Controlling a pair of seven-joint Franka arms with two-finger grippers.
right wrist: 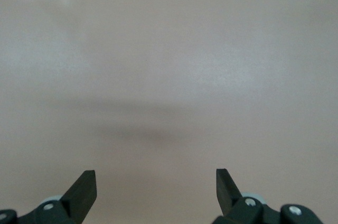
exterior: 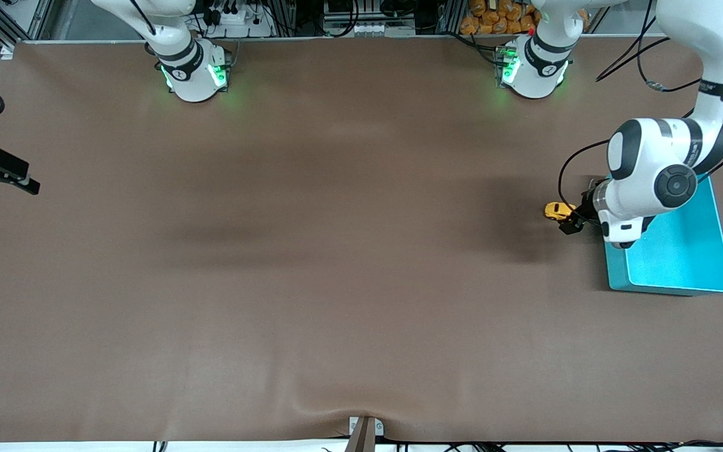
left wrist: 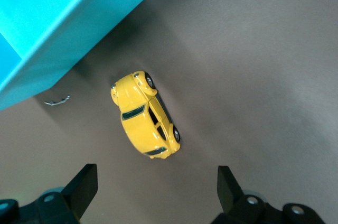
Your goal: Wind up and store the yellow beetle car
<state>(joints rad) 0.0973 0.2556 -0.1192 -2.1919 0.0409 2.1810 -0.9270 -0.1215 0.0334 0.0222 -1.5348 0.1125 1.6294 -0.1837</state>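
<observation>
I should store the yellow beetle car (exterior: 558, 210) in the turquoise bin, so next I should grab it with my left gripper by its sides at the doors.
The yellow beetle car (exterior: 558, 210) stands on the brown table beside the turquoise bin (exterior: 616, 271), on the side toward the right arm's end. In the left wrist view the car (left wrist: 143, 115) lies just ahead of the open fingers, not between them, with the bin's wall (left wrist: 47, 18) close by. My left gripper (exterior: 572, 221) (left wrist: 157, 175) hovers low over the table next to the car, open and empty. My right gripper (exterior: 7, 189) (right wrist: 156, 176) waits open and empty over the table's edge at the right arm's end.
A small bent metal piece (left wrist: 57, 100) lies on the table at the foot of the bin's wall. The left arm's forearm and wrist (exterior: 650, 169) hang over part of the bin. A post (exterior: 363, 434) stands at the table's near edge.
</observation>
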